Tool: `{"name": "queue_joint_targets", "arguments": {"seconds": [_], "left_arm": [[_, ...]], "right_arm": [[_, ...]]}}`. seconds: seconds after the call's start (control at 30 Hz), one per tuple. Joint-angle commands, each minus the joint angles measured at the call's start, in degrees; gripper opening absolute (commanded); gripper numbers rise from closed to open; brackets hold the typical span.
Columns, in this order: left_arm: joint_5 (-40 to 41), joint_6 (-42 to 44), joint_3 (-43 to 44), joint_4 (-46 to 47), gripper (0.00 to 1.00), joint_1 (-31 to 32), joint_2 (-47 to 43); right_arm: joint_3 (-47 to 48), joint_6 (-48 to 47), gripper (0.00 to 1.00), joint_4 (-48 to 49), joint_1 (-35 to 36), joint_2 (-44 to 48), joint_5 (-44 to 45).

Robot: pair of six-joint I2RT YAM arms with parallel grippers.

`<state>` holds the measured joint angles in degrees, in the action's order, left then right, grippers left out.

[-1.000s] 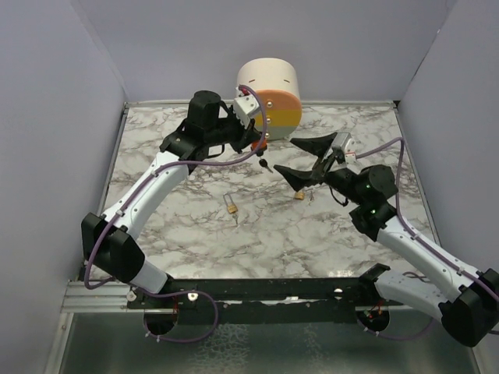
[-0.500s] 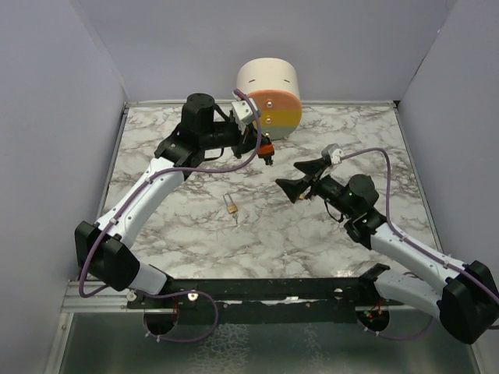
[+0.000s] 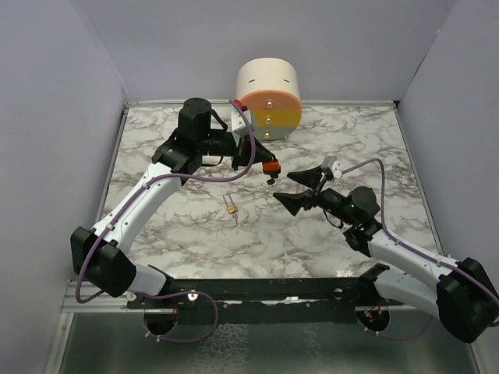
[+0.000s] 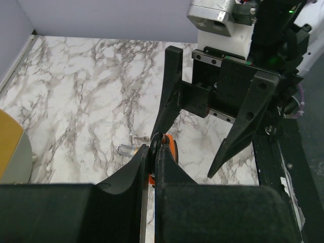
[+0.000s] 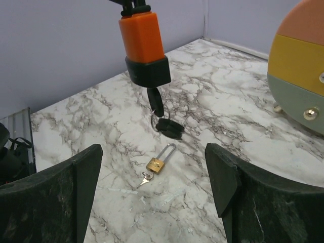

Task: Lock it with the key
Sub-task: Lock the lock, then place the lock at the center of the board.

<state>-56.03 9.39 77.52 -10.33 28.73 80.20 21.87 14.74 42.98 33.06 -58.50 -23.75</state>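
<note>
The key still has to be pulled out, so I should next grab it with my right gripper by its black head just beneath the orange padlock.
My left gripper [image 3: 263,158] is shut on an orange-and-black padlock [image 3: 270,166] and holds it above the marble table. The black-headed key bunch [image 5: 168,126] hangs from the padlock's underside, well above the table; it also shows in the top view [image 3: 270,179]. In the left wrist view the shut fingertips [image 4: 164,152] pinch the orange padlock [image 4: 172,148]. My right gripper [image 3: 283,188] is wide open and empty, just right of the hanging keys and facing them. In the right wrist view the padlock [image 5: 145,48] hangs ahead of its open fingers [image 5: 55,202].
A small brass padlock [image 5: 158,163] with its own little key lies on the table [image 3: 156,148] below the hanging bunch, also seen from above [image 3: 231,205]. A cream, orange and yellow cylinder [image 3: 270,97] stands at the back. Grey walls enclose the table.
My left gripper has carried the orange padlock and its keys nearer and to the right. My right gripper has moved down, staying open, and now faces the keys.
</note>
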Motion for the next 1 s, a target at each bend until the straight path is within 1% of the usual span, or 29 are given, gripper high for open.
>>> {"name": "queue_joint_targets", "arguments": {"seconds": [0.0,0.03,0.07,0.13,0.17,0.37,0.6,0.8,0.87,0.97], "left_arm": [[-8.2,1.0,0.4,3.5,0.00,-0.2,-3.1],[-9.3,1.0,0.4,3.6,0.00,-0.2,-3.2],[-10.6,1.2,0.4,3.6,0.00,-0.2,-3.3],[-12.6,1.5,0.3,3.7,0.00,-0.2,-3.2],[-13.1,1.5,0.3,3.7,0.00,-0.1,-3.2],[-12.9,1.0,0.4,3.7,0.00,0.0,-2.6],[-11.5,0.6,0.3,3.7,0.00,0.0,-1.9],[-12.8,0.6,0.4,4.3,0.00,0.0,-1.8],[-13.3,0.5,-1.1,4.5,0.00,0.1,-1.8],[-13.5,0.3,-1.4,5.0,0.00,0.2,-1.9]], "right_arm": [[0.0,0.3,0.76,5.3,0.1,1.1,-1.5],[0.1,0.2,0.72,5.1,0.2,0.9,-1.1],[0.5,0.1,0.62,4.8,0.2,0.8,-1.0],[1.0,-0.3,0.48,4.9,0.2,0.2,-1.6],[1.2,-0.2,0.45,5.2,0.2,-0.1,-2.0],[2.7,0.8,0.45,7.0,0.1,-1.8,-4.6],[3.6,1.4,0.54,7.1,0.2,-1.7,-8.3],[3.6,1.7,0.54,9.1,0.1,-1.6,-9.3],[3.9,1.9,0.54,9.9,0.1,-2.5,-9.3],[4.9,2.2,0.49,10.9,0.2,-4.0,-9.8]]}}
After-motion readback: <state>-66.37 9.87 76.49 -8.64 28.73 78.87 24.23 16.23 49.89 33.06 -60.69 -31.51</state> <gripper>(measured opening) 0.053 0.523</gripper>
